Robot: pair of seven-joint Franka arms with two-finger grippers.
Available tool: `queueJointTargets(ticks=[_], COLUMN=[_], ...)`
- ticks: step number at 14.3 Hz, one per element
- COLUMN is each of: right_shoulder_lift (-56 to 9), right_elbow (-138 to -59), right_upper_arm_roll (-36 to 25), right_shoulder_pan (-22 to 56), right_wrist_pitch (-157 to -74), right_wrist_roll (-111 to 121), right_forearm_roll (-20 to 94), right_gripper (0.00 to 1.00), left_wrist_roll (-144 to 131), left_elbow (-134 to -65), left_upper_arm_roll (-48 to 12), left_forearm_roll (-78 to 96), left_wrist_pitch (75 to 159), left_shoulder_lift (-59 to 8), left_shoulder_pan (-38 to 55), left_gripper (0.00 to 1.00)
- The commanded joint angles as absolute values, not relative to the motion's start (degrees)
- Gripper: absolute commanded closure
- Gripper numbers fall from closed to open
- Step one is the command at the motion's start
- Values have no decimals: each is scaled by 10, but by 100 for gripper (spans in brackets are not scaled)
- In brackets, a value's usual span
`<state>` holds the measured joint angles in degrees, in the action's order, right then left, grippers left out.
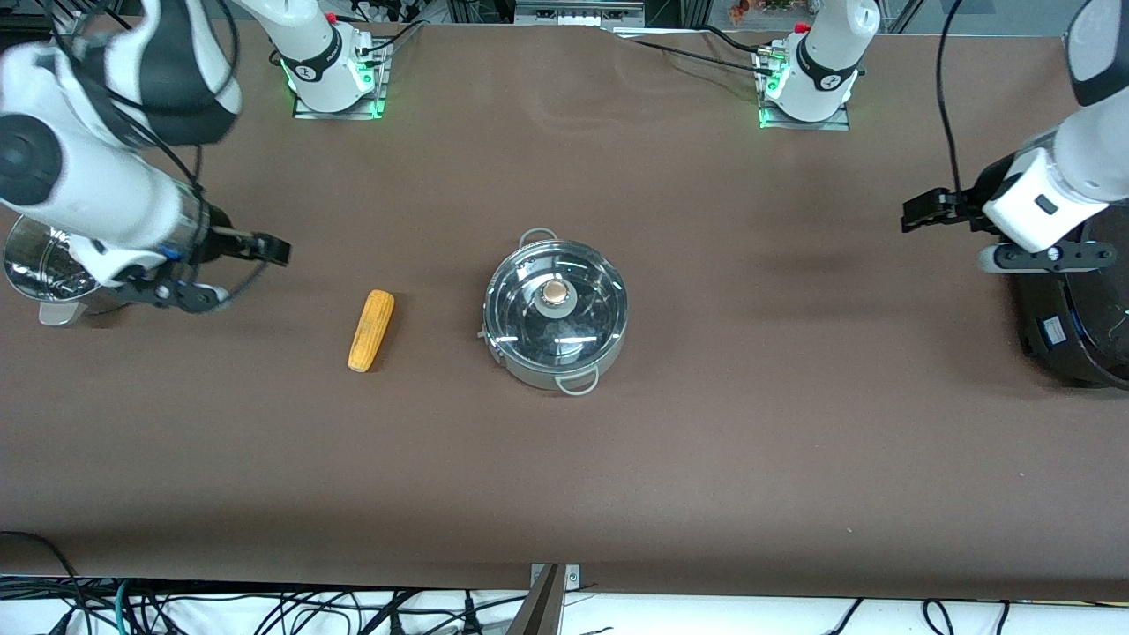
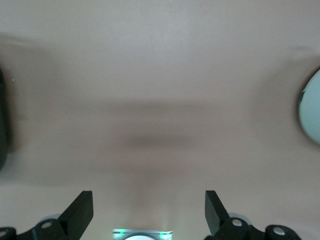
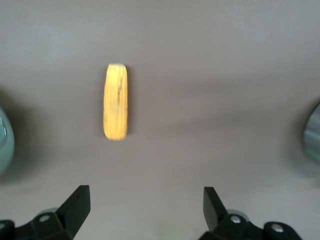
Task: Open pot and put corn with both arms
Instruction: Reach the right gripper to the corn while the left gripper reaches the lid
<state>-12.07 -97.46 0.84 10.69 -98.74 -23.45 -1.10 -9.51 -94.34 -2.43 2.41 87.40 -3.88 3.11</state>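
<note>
The robot will next use its left gripper to grab the glass lid's copper-toned knob (image 1: 555, 292), so that the steel pot is open for the corn (image 1: 371, 330).
The steel pot (image 1: 556, 319) stands at the table's middle with its glass lid (image 1: 582, 309) and copper-toned knob (image 1: 555, 292) on. The corn (image 1: 371, 330) lies on the table beside the pot, toward the right arm's end. My right gripper (image 1: 269, 250) is open and empty, above the table beside the corn. In the right wrist view the corn (image 3: 116, 101) lies ahead of the open gripper (image 3: 146, 202), with the pot's edge (image 3: 4, 140) at the frame's side. My left gripper (image 1: 917, 212) is open and empty near the left arm's end. In the left wrist view (image 2: 148, 205) the pot's edge (image 2: 311, 115) shows.
A large black cooker (image 1: 1076, 326) stands at the left arm's end, partly under the left arm. A perforated steel steamer (image 1: 44, 269) stands at the right arm's end, partly hidden by the right arm. The brown table (image 1: 706, 459) is bare around the pot.
</note>
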Motion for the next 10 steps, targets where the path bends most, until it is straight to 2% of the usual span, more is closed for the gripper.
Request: queueJointTargets(ticks=[1,3,7,10], right_shoulder_lift=[-168,-204,-259,-291], right_elbow=[-973,-982,-1026,-1071], right_upper_arm_roll=[7,6,5,5], right_shoulder_pan=[120,127,143,143], right_wrist_pitch=[-1033,-1067,-1181,-1270], right_wrist_roll=[-337,-352,-406,-407], right_forearm_roll=[-3,9,7,7], right_gripper=[0,0,0,0], left_wrist_roll=[-207,-330,-497,-529], left_elbow=[-873,-829,-734,-688], left_upper_arm_roll=[-82,-105,-105,-97], left_forearm_roll=[56,71,70,66], left_wrist_pitch=[871,902,962,1000], left_shoulder_lift=[-103,-157,-270,-332], left_shoulder_pan=[39,74,175,241], left_gripper=[1,1,1,1])
